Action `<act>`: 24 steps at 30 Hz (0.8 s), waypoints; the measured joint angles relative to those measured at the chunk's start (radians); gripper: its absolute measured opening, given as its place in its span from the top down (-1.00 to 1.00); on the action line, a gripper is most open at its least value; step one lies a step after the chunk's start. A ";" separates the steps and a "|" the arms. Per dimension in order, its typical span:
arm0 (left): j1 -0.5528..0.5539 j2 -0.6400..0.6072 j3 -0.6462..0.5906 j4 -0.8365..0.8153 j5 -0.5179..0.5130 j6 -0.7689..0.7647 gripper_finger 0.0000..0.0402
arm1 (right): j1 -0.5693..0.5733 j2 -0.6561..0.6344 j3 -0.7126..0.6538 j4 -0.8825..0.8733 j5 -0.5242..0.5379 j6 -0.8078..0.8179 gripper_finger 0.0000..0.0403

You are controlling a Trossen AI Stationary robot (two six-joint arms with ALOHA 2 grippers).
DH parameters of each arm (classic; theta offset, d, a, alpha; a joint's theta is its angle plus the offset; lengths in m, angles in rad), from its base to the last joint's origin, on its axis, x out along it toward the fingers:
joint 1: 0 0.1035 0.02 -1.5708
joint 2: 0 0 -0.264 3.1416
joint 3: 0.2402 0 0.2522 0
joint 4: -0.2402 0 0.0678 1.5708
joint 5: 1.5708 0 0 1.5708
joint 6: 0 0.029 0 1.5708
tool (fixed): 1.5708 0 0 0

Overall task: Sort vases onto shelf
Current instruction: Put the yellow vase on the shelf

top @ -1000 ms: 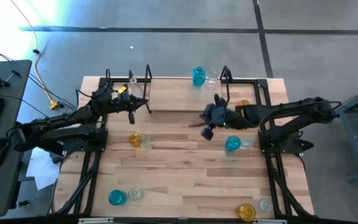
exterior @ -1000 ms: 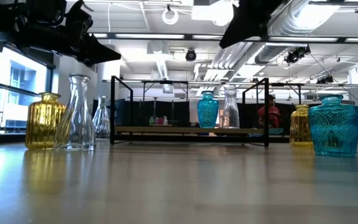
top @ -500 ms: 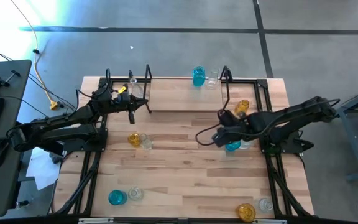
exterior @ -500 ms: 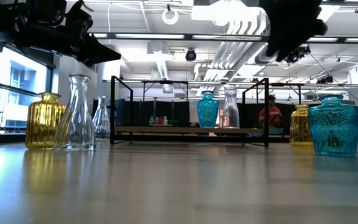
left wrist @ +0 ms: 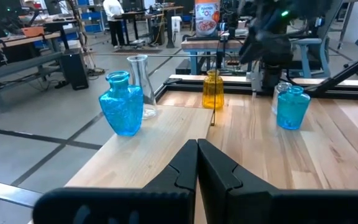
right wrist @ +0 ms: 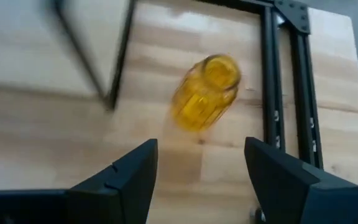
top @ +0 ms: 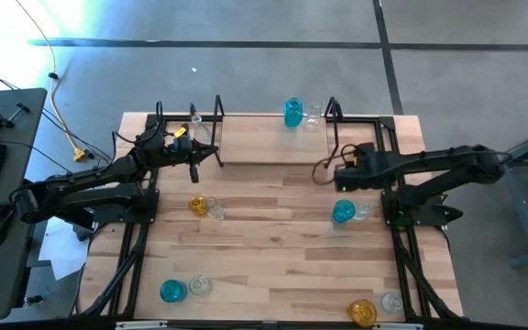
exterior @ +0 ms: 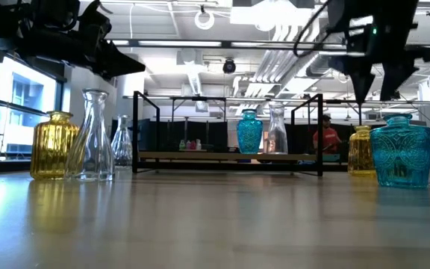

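Observation:
The right gripper grabs the amber vase by its opening rim point(right wrist: 221, 71) next, to sort the vase onto the shelf.
The shelf point(top: 273, 145) lies at the table's far side. A teal vase point(top: 292, 112) and a clear vase point(top: 313, 116) stand on its far edge, and another clear vase point(top: 195, 124) stands at its left end. My right gripper point(right wrist: 201, 146) is open and points down over an amber vase point(right wrist: 205, 93), which stands on the table just right of the shelf's right end. The gripper's fingers do not touch it. In the low view this gripper point(exterior: 372, 90) hangs above the amber vase point(exterior: 360, 152). My left gripper point(left wrist: 196, 155) is shut and empty, level over the shelf's left end point(top: 211, 156).
Pairs of vases stand on the tabletop: amber point(top: 197, 205) with clear at left centre, teal point(top: 343, 212) with clear right of centre, teal point(top: 171, 291) with clear at near left, amber point(top: 363, 313) with clear at near right. Black frame rails point(right wrist: 271, 74) run beside the amber vase.
My right gripper has moved from the table's middle toward the right edge and down. It has tipped from near level to pointing down, has rolled, and has opened over the amber vase. No vase has moved.

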 joint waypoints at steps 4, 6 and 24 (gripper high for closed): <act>0.000 0.000 0.000 0.000 0.000 0.000 1.00 | -0.122 -0.055 -0.094 0.160 0.003 -0.124 -0.12; 0.000 0.000 0.000 0.000 0.000 0.000 1.00 | -0.183 -0.073 -0.134 0.227 0.002 -0.184 -0.12; 0.000 0.000 0.000 0.003 0.000 0.009 1.00 | -0.391 -0.079 -0.284 0.512 0.069 -0.369 0.00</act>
